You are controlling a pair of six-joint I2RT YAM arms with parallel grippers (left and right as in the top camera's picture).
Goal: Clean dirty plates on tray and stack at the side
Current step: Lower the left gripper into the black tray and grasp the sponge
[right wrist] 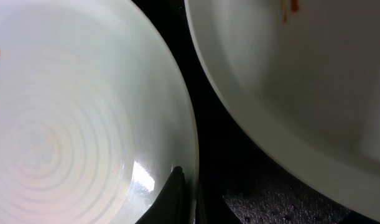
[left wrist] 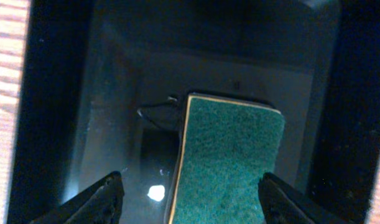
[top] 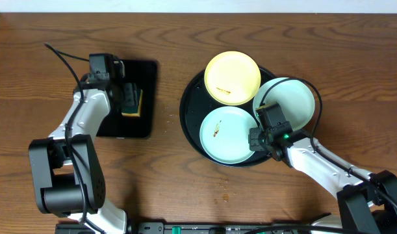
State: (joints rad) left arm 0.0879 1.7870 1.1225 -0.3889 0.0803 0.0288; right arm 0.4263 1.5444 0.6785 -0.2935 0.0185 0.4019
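Note:
My left gripper should next wipe plates with the bottom of the green sponge, so it needs to grab the sponge from above by its two long sides and leave the bottom free.
Three dirty plates lie in the round black tray (top: 187, 112): a pale yellow plate (top: 232, 77) at the back, a mint plate (top: 224, 135) in front and another mint plate (top: 290, 99) on the right. My right gripper (top: 255, 138) is shut on the front mint plate's right rim. In the right wrist view, one dark finger (right wrist: 172, 193) lies inside that mint plate (right wrist: 65, 124), at its rim, beside the other mint plate (right wrist: 289, 81). My left gripper (left wrist: 191, 182) hangs open over a green sponge (left wrist: 230, 162), one finger on each side, apart from it.
The sponge (top: 134, 103) lies in a rectangular black tray (top: 146, 71) at the left of the wooden table. A few small crumbs (top: 224, 195) lie on the table in front of the round tray. Brown smears mark the yellow and front mint plates.

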